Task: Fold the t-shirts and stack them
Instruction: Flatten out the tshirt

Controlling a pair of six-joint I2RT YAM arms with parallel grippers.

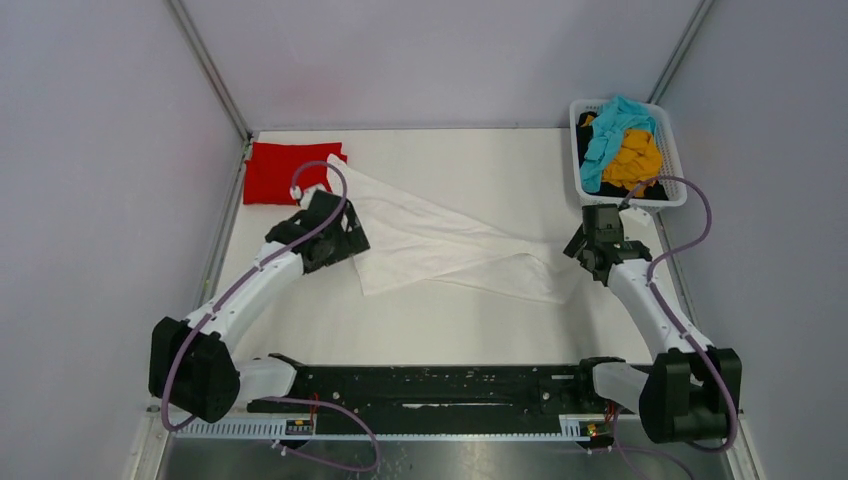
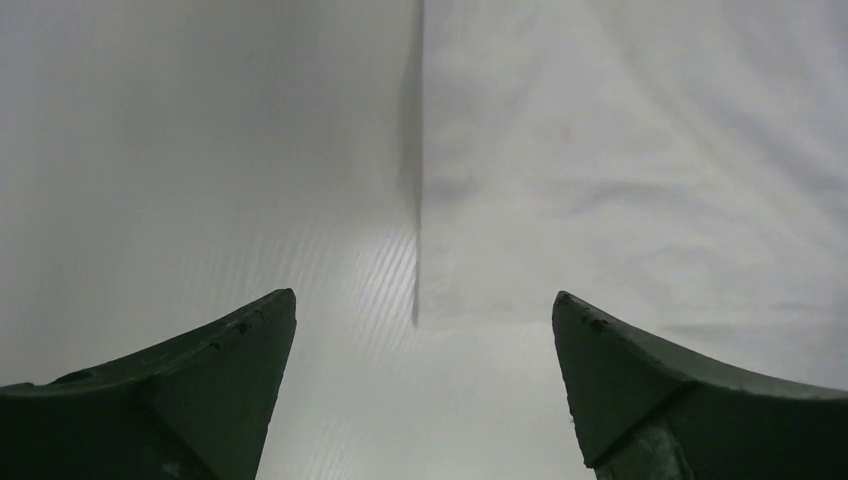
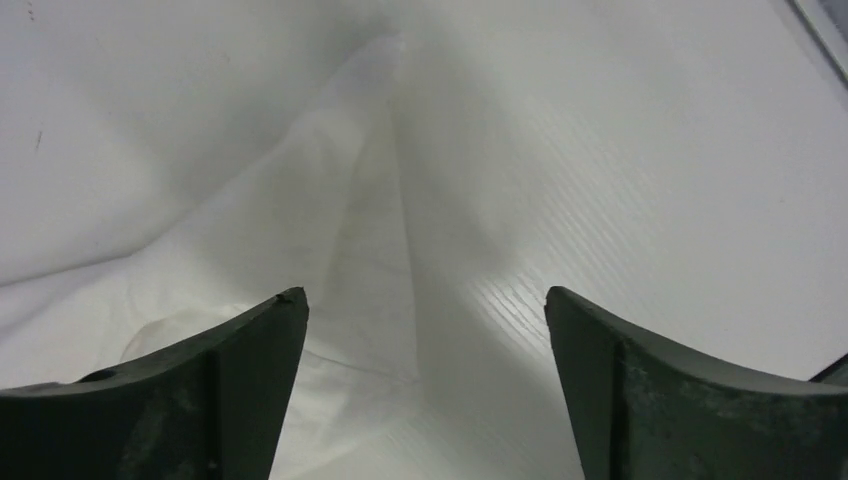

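Observation:
I need to stretch out the white t-shirt (image 1: 440, 245) and spread it flat for folding, so my left gripper should grab it by its edge corner next.
A large white t-shirt (image 1: 440, 245) lies partly folded and rumpled across the middle of the table. At its left edge my left gripper (image 1: 350, 243) hangs open; in the left wrist view the gripper (image 2: 424, 300) has nothing between its fingers and the shirt's edge (image 2: 620, 200) lies just ahead. My right gripper (image 1: 582, 250) stands open at the shirt's right tip. The right wrist view shows that gripper (image 3: 425, 296) empty over a fold of white cloth (image 3: 250, 230). A red t-shirt (image 1: 288, 170) lies folded at the back left. Teal (image 1: 610, 130), mustard-yellow (image 1: 635, 160) and black (image 1: 650, 188) t-shirts lie in the basket.
A white lattice basket (image 1: 678, 185) stands at the back right corner, just behind the right gripper. Grey walls close in the table on three sides. A black rail (image 1: 440, 385) with the arm bases runs along the near edge.

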